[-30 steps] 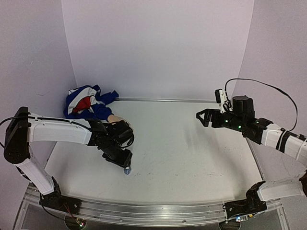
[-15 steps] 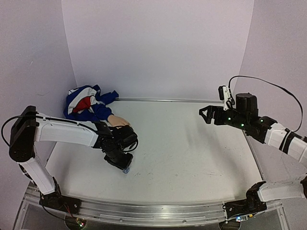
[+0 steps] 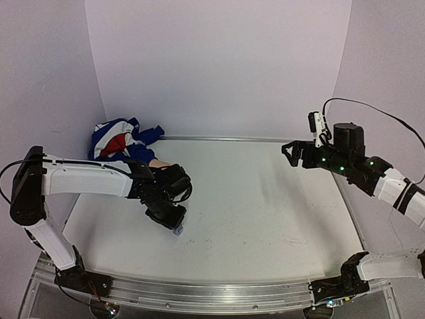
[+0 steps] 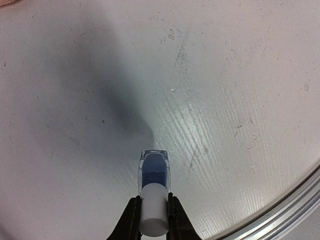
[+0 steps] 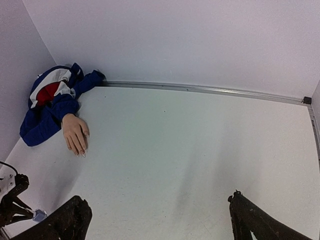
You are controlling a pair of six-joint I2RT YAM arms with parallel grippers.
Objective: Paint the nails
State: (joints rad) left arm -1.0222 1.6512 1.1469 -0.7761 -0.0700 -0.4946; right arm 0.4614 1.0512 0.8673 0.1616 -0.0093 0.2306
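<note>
The robot's right gripper will hold the bottle's blue base (image 4: pixel 154 169) next. The left gripper can then unscrew the white cap (image 4: pixel 153 212) to paint the nails.
A small bottle (image 4: pixel 154 170) with a blue base and a white cap (image 4: pixel 153 212) hangs base-down just over the table, with my left gripper (image 4: pixel 153 204) shut on the cap. From above, that gripper (image 3: pixel 174 221) and the bottle (image 3: pixel 178 230) are left of centre, near the front. The peach mannequin hand (image 5: pixel 75 133) lies flat, palm down, sticking out of a blue, red and white sleeve (image 5: pixel 47 102). Its nails (image 5: pixel 80 153) are tiny pale tips. My left arm partly covers the hand (image 3: pixel 160 163) from above. My right gripper (image 3: pixel 290 151) hovers open and empty at the right (image 5: pixel 157 200).
The sleeve (image 3: pixel 119 141) is bunched in the back left corner against the wall. A metal rail (image 3: pixel 199 296) runs along the table's front edge, close to the bottle. White walls enclose the back and both sides.
My left gripper has shut on the bottle's cap and shifted slightly right with it. The right arm has drifted right and a little higher, still open.
</note>
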